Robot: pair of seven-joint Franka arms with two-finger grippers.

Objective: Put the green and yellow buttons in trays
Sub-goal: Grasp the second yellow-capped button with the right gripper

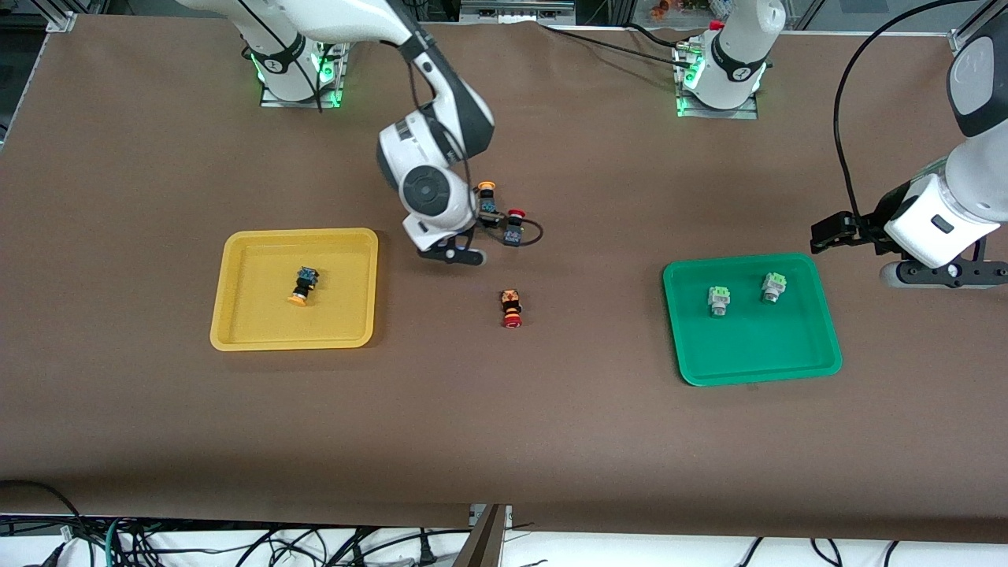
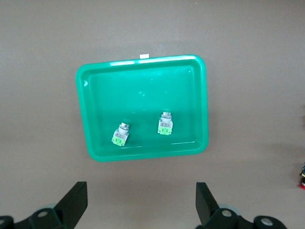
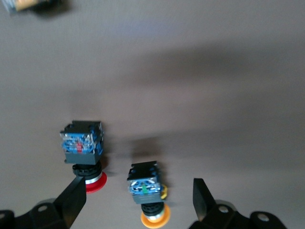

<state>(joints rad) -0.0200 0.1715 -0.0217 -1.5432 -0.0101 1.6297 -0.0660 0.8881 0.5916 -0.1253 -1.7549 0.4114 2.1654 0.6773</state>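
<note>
I will next use my right gripper to grab the yellow button by the sides of its blue contact block (image 3: 144, 185). Then it can go in the yellow tray.
The yellow tray (image 1: 260, 319) holds one yellow button (image 1: 303, 285) lying on its side. A second yellow button (image 1: 487, 195) (image 3: 148, 194) lies on the table mat near the middle. My right gripper (image 3: 138, 200) (image 1: 482, 214) is low over it, open, one finger on each side and neither touching it. The green tray (image 1: 756, 346) (image 2: 143, 86) holds two green buttons (image 1: 717, 299) (image 1: 772, 287) (image 2: 121, 133) (image 2: 165, 124). My left gripper (image 1: 846, 232) (image 2: 141, 205) hangs open and empty in the air beside the green tray, and that arm waits.
A red button (image 1: 514, 227) (image 3: 82, 148) lies right beside the yellow button, close to one right finger (image 3: 74, 198). Another red button (image 1: 511, 307) lies nearer the front camera, between the two trays. A black cable loops beside the right gripper.
</note>
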